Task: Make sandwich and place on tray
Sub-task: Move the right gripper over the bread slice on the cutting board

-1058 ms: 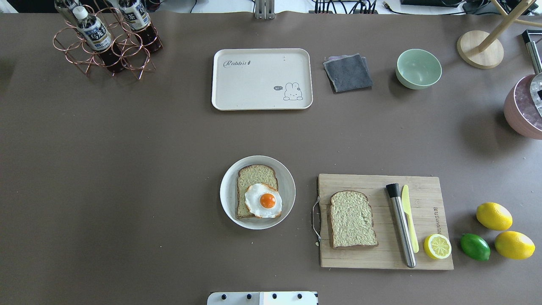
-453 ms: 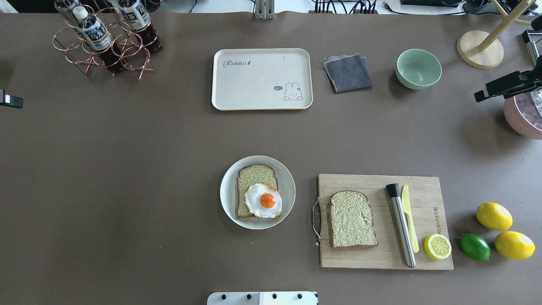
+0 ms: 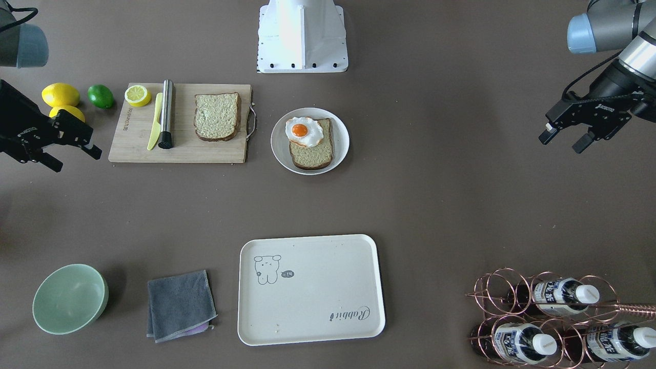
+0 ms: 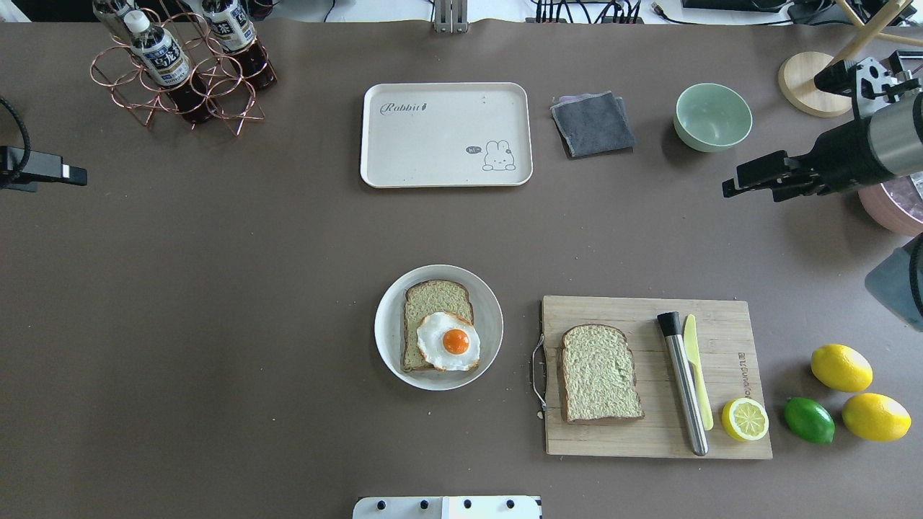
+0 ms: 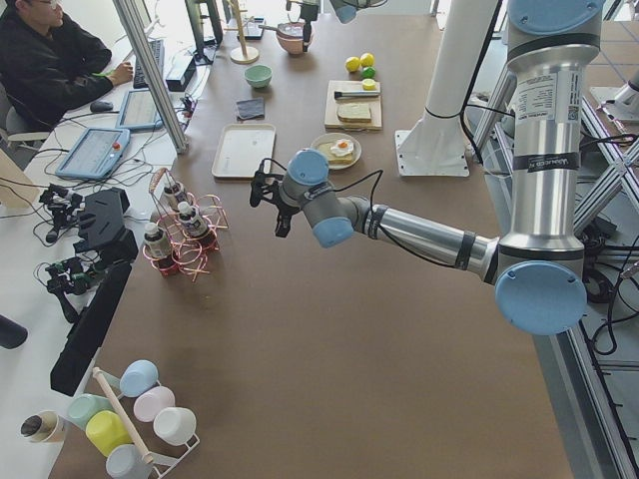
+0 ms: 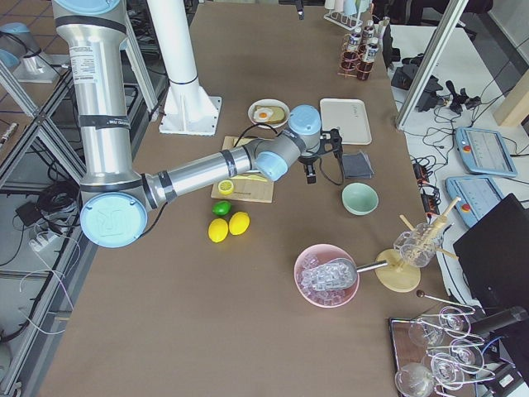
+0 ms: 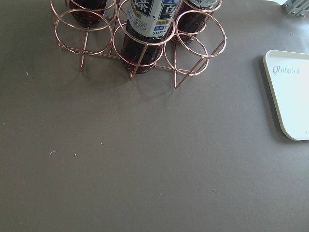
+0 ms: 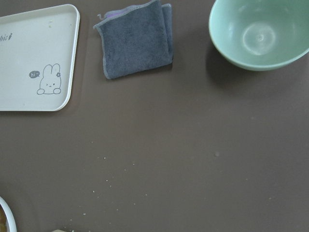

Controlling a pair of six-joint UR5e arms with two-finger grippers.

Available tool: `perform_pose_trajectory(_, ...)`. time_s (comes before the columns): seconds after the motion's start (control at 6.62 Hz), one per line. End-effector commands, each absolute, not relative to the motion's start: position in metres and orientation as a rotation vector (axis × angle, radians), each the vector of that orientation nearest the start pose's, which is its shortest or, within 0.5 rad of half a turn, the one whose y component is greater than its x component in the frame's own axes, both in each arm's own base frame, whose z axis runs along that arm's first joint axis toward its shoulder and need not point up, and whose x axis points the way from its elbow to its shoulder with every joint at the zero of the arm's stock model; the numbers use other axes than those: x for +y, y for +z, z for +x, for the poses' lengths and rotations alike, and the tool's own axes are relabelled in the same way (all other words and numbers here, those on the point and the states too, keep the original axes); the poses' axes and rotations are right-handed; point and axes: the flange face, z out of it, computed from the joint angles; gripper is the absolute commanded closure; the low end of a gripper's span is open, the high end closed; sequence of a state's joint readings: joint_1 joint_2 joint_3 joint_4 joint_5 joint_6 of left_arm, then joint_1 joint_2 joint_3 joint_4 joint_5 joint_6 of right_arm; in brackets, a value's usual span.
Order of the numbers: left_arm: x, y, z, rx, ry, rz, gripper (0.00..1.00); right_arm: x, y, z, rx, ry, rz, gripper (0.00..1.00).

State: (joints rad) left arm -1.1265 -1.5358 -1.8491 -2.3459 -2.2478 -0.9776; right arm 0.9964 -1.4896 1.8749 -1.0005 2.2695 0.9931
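My right gripper will grab the bread slice on the cutting board next, and it will hold the slice by its crust edge to stack the sandwich.
One bread slice (image 4: 433, 303) lies on a round white plate (image 4: 386, 328) with a fried egg (image 4: 448, 341) on its near end. A second bread slice (image 4: 601, 373) lies on the wooden cutting board (image 4: 649, 432). The cream tray (image 4: 433, 144) with the "Rabbit" script stands bare at the far middle. My left gripper (image 3: 561, 142) is open and empty, high over the table's left side near the bottle rack. My right gripper (image 3: 74, 158) is open and empty, above the table beyond the board's right end.
A copper rack with bottles (image 4: 180, 65) stands far left. A grey cloth (image 4: 593, 124) and a green bowl (image 4: 712, 117) lie right of the tray. A metal rod (image 4: 683, 382), yellow knife (image 4: 696, 367) and lemon half (image 4: 745, 419) share the board. Lemons (image 4: 841, 367) and a lime (image 4: 809, 420) lie beside it.
Both arms have come in from the sides, the right one further toward the table's middle. The bread, egg, plate and tray have not moved.
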Motion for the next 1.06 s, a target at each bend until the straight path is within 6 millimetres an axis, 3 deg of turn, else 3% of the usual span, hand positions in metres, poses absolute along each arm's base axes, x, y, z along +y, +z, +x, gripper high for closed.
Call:
perform_pose_trajectory(0.0,-0.466,0.445,0.158,1.097,-0.113,0.344,0.03,-0.424,0.366,-0.296,-1.109,0.107,0.174,0.0)
perform_pose_trajectory(0.3,-0.458,0.443,0.168,1.128,-0.081,0.36,0.03,-0.386,0.356,-0.341,-1.115,0.095,0.14,0.0)
perform_pose_trajectory(0.76,-0.461,0.45,0.174,1.099,-0.122,0.363,0.03,-0.328,0.357,-0.396,-1.096,0.075,0.112,0.0)
perform_pose_trajectory(0.91,-0.46,0.449,0.176,1.104,-0.129,0.355,0.03,-0.314,0.361,-0.401,-1.089,0.053,0.1,0.0)
